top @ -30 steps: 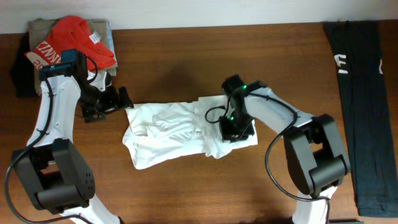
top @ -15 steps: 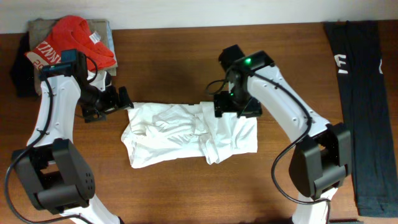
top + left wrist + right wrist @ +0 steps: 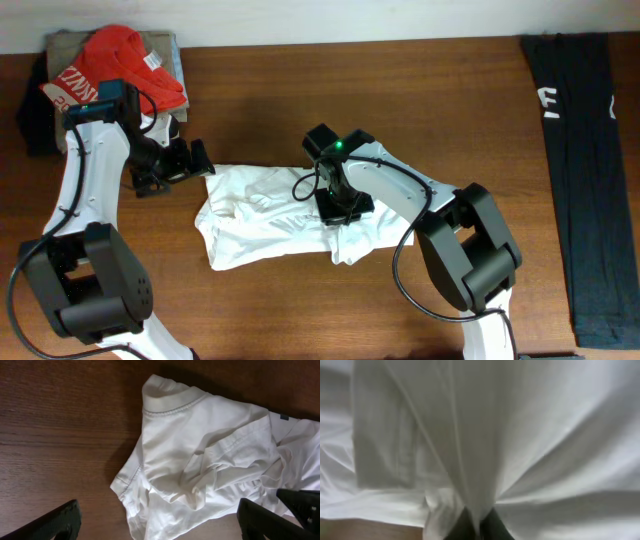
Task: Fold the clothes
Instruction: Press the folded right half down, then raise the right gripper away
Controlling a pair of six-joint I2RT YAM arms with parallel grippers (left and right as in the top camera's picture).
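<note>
Next, my left gripper pinches the outer edge of the T-shirt at its collar end, to fold that end over the middle of the T-shirt.
A crumpled white T-shirt [image 3: 265,220] lies on the wooden table in the overhead view. My right gripper [image 3: 338,203] is shut on a fold of the shirt, over the shirt's middle. In the right wrist view the white fabric [image 3: 485,450] is pinched between the dark fingertips [image 3: 479,527] and fills the view. My left gripper [image 3: 197,160] is open and empty just beyond the shirt's upper left corner. The left wrist view shows the shirt's collar end [image 3: 200,460] between the wide-apart fingers [image 3: 160,520].
A pile of clothes with a red garment [image 3: 115,70] on top sits at the back left corner. A long black garment [image 3: 585,160] lies along the right edge. Bare wood table [image 3: 300,90] lies behind the shirt.
My right gripper has moved left across the shirt and closed on the fabric near the middle, while the shirt's right end has stayed in place. The left arm has not moved.
</note>
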